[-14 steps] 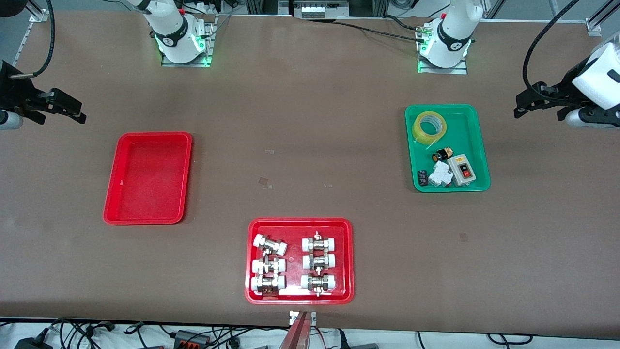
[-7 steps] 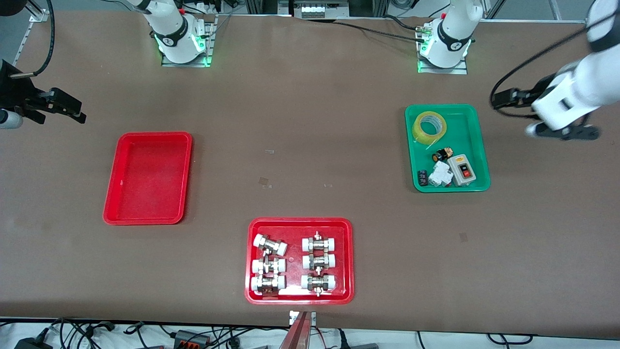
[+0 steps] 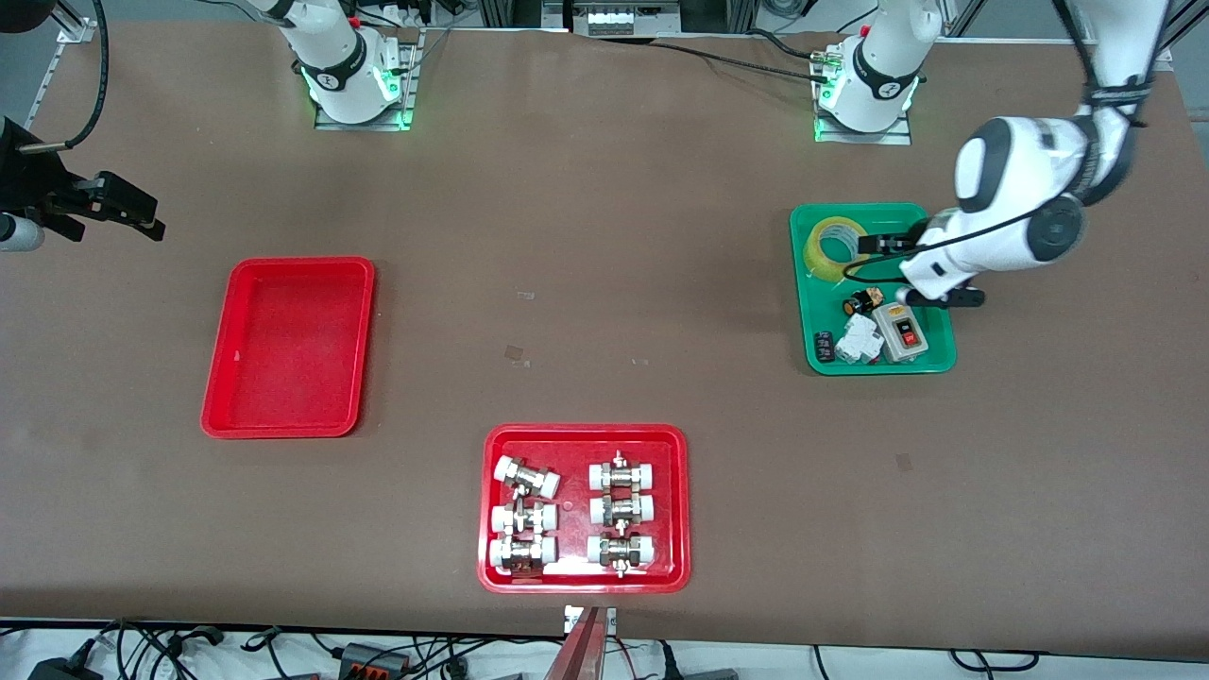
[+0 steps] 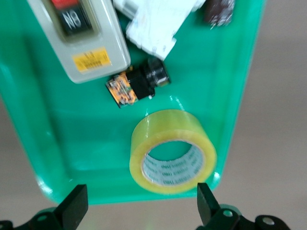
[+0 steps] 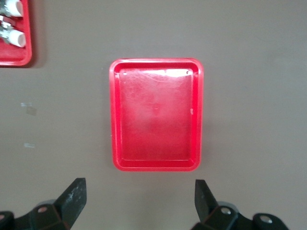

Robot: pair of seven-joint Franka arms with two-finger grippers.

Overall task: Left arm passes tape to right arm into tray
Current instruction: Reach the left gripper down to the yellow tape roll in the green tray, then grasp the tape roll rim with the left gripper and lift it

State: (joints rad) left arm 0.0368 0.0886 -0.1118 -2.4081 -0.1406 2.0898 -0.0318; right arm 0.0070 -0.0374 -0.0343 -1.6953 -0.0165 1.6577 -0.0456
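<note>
The left gripper will next grab the tape's ring wall point(image 3: 844, 270), so that the rest of the roll point(image 3: 818, 244) stays free for the robot's right gripper.
The tape point(image 3: 835, 247), a yellow-amber roll, lies flat in the green tray point(image 3: 801, 302) at the end farthest from the front camera. My left gripper point(image 3: 893, 247) hangs open and empty over that tray, beside the tape. In the left wrist view the tape point(image 4: 163, 127) lies ahead of the open left gripper point(image 4: 140, 201), nearer one finger. The plain red tray point(image 3: 288, 348) is empty, toward the right arm's end. My right gripper point(image 3: 123, 212) waits open and empty past that end; in its wrist view the gripper point(image 5: 138, 191) is open and looks down on the tray point(image 5: 156, 115).
The green tray also holds a grey switch box point(image 3: 902, 331), a white part point(image 3: 858, 338) and a small black-orange part point(image 3: 861, 302), all nearer to the front camera than the tape. A red tray with white-capped metal fittings point(image 3: 584, 432) sits near the table's front edge.
The left arm has swung in from the table's end and its gripper now hangs over the green tray by the tape. The right arm has not moved.
</note>
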